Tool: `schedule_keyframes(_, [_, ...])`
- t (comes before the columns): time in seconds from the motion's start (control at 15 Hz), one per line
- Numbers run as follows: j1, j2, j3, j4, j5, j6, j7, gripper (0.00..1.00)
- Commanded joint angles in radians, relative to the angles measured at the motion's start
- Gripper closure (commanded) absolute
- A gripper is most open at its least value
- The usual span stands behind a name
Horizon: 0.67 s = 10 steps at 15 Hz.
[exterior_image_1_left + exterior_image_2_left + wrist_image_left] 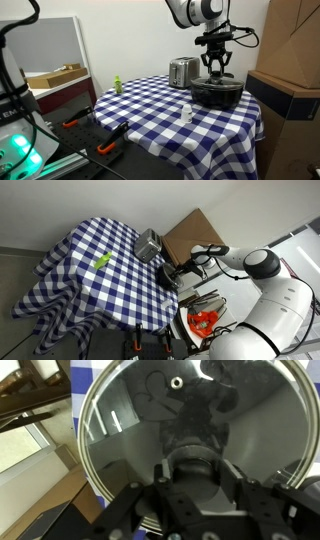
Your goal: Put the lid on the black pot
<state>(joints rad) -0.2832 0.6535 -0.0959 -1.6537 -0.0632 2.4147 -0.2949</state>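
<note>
The glass lid (120,420) is already on the black pot, but it's too early to let go, because the pot still has to be shifted with it. My gripper should keep holding the lid and move about 7 cm across, toward the toaster, first, then open.
The black pot (215,97) stands at the far right corner of the checked table, next to the toaster; it also shows in an exterior view (170,277). The glass lid (120,420) with its metal rim fills the wrist view and lies level over the pot. Its dark knob sits between my fingers. My gripper (198,467) points straight down over the pot's middle (217,72) and is shut on the lid's knob. It is also seen in an exterior view (181,272). The pot's inside is hidden under the lid.
A steel toaster (182,71) stands just beside the pot. A small white object (187,113) and a green one (117,84) stand on the blue-checked cloth (150,115). A cardboard box (290,40) rises close behind the pot.
</note>
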Motion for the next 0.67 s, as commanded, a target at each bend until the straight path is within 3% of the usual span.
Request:
schedule_keyframes(0.0, [0.04,0.008,-0.033,-0.039,-0.053,0.117,0.049,0.76])
schedule_keyframes(0.6, [0.037,-0.012,-0.015,-0.116,-0.046,0.216,0.056,0.76])
